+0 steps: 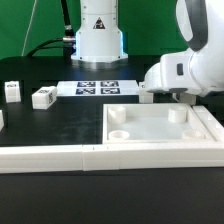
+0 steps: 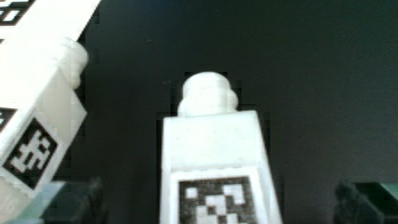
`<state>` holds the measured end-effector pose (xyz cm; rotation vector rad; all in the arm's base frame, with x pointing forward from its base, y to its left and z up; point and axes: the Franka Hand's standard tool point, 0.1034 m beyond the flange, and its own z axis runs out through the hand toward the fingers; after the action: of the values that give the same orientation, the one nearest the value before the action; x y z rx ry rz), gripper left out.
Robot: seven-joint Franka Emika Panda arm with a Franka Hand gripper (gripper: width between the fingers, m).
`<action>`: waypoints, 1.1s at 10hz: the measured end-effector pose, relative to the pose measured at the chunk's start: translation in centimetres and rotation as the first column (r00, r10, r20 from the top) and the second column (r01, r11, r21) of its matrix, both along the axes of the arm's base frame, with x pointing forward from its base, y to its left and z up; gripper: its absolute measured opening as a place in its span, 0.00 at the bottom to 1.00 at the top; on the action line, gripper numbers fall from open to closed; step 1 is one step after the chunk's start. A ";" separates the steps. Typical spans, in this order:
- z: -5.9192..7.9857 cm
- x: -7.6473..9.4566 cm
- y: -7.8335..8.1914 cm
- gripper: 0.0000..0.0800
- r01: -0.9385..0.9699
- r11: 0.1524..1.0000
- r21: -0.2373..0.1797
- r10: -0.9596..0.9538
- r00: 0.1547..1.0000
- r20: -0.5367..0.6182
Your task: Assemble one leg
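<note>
My gripper's fingers are on either side of the white leg beside its black-and-white tag (image 2: 215,200), so it is now time to close on it.
In the wrist view a white leg (image 2: 214,150) with a rounded peg end (image 2: 210,95) and a black-and-white tag lies between my gripper's (image 2: 217,203) dark fingertips (image 2: 64,205). The jaws stand wide apart with a gap on each side of the leg, so the gripper is open and not touching it. A second tagged leg (image 2: 36,110) lies close beside it. In the exterior view the gripper (image 1: 165,96) is low at the far edge of the large white panel (image 1: 150,135), mostly hidden by the arm's white wrist. Two more legs (image 1: 43,97) (image 1: 12,92) lie at the exterior view's left.
The marker board (image 1: 97,88) lies flat behind the middle of the table. The robot's base (image 1: 97,35) stands at the back. A long white rail (image 1: 60,157) runs along the front, joined to the panel.
</note>
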<state>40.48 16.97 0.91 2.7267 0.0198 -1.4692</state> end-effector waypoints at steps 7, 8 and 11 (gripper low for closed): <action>0.0 -0.1 0.0 0.36 0.000 1.000 0.000 0.000 1.000 -0.002; 0.0 -0.1 0.0 0.36 0.000 1.000 0.000 0.000 1.000 -0.002; 0.0 -0.1 0.0 0.36 0.000 1.000 0.000 0.000 1.000 -0.002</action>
<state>40.38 16.95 0.86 2.7248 0.0198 -1.4725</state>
